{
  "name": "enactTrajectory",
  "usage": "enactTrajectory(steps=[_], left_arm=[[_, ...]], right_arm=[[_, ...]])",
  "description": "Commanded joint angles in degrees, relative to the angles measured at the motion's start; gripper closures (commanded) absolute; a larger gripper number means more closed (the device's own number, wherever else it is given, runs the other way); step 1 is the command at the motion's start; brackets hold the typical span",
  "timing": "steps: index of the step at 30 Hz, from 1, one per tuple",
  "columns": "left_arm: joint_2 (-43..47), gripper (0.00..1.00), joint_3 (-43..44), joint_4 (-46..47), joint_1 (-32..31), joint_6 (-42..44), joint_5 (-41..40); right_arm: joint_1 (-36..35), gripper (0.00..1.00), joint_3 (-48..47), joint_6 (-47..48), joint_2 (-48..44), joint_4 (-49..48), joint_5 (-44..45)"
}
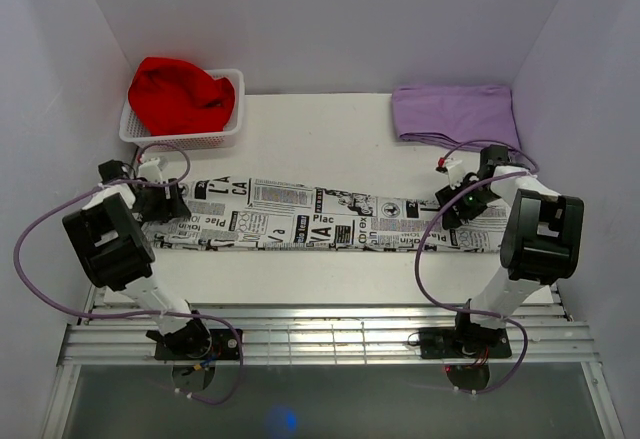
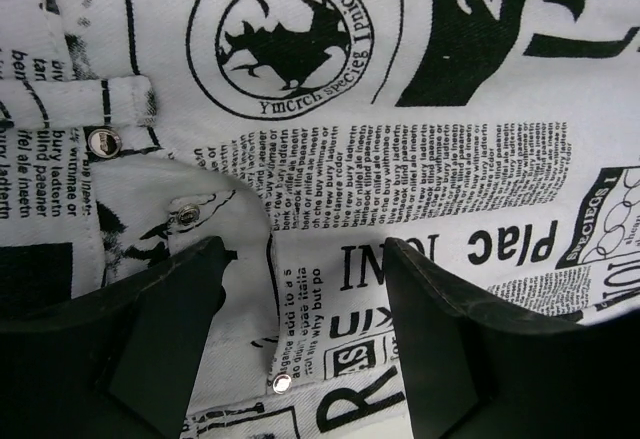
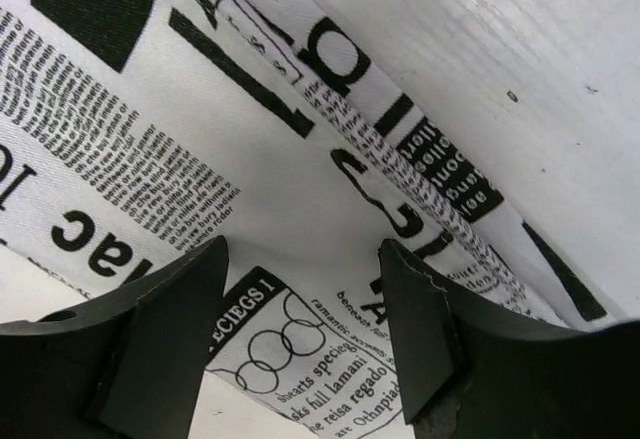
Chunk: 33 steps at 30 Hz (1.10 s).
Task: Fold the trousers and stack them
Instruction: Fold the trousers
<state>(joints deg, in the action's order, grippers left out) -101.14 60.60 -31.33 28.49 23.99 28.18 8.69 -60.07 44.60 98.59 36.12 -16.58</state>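
Note:
The legs need to be folded over toward the waist. Next, my right gripper should grab the trousers [image 1: 320,221] at the leg-hem end [image 1: 464,225], with the layers together.
The trousers [image 1: 320,221], white with black newspaper print, lie flat in one long strip across the middle of the table. My left gripper [image 1: 165,199] hovers over their left end, the waist. In the left wrist view its jaws [image 2: 302,249] stand open above a pocket seam with metal rivets [image 2: 281,384], with nothing between them. My right gripper [image 1: 455,202] is over the right end, by the leg hems. In the right wrist view it [image 3: 303,246] is open above the printed cloth [image 3: 250,159], near the cloth's edge. Neither gripper holds any cloth.
A white basket [image 1: 150,137] at the back left holds a red cloth [image 1: 183,94]. A folded lilac cloth [image 1: 455,112] lies at the back right. Purple cables loop beside both arms. A metal rail [image 1: 320,339] runs along the near edge. Walls close in on both sides.

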Motion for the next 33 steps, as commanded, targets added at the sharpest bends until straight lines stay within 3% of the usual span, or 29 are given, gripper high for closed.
enactTrajectory(steps=[1, 5, 11, 15, 21, 27, 28, 33], left_arm=[[-5.38, 0.21, -2.59, 1.72, 3.24, 3.16, -10.3], [0.06, 0.1, -2.76, -3.03, 1.58, 5.02, 0.27], [11.31, 0.02, -5.49, -4.18, -1.41, 6.07, 5.56], [16.06, 0.02, -5.67, -4.0, -2.56, 5.37, 7.06], [20.1, 0.02, -3.91, -4.44, -4.41, 3.96, 7.23], [21.16, 0.02, -2.77, -4.18, -4.94, 2.82, 5.48], [21.16, 0.02, -2.51, -4.18, -4.94, 2.47, 5.3], [20.46, 0.02, -2.06, -3.12, -4.94, 1.15, 6.0]], right_arm=[[2.56, 0.3, 1.2, -2.84, -0.83, -0.44, 2.71], [3.96, 0.23, -6.17, -6.01, -6.2, 5.27, -1.35], [13.88, 0.2, -6.9, -7.42, -8.59, 8.27, 3.04], [22.66, 0.22, -5.76, -7.51, -3.33, 8.18, 0.95], [26.03, 0.3, -5.32, -7.68, 5.98, 5.72, -3.54], [25.94, 0.45, -5.23, -10.49, 10.92, 6.42, -11.09], [26.03, 0.55, -4.79, -10.5, 11.01, 6.51, -11.45], [26.03, 0.8, -4.7, -9.1, 11.19, 11.16, -17.41]])
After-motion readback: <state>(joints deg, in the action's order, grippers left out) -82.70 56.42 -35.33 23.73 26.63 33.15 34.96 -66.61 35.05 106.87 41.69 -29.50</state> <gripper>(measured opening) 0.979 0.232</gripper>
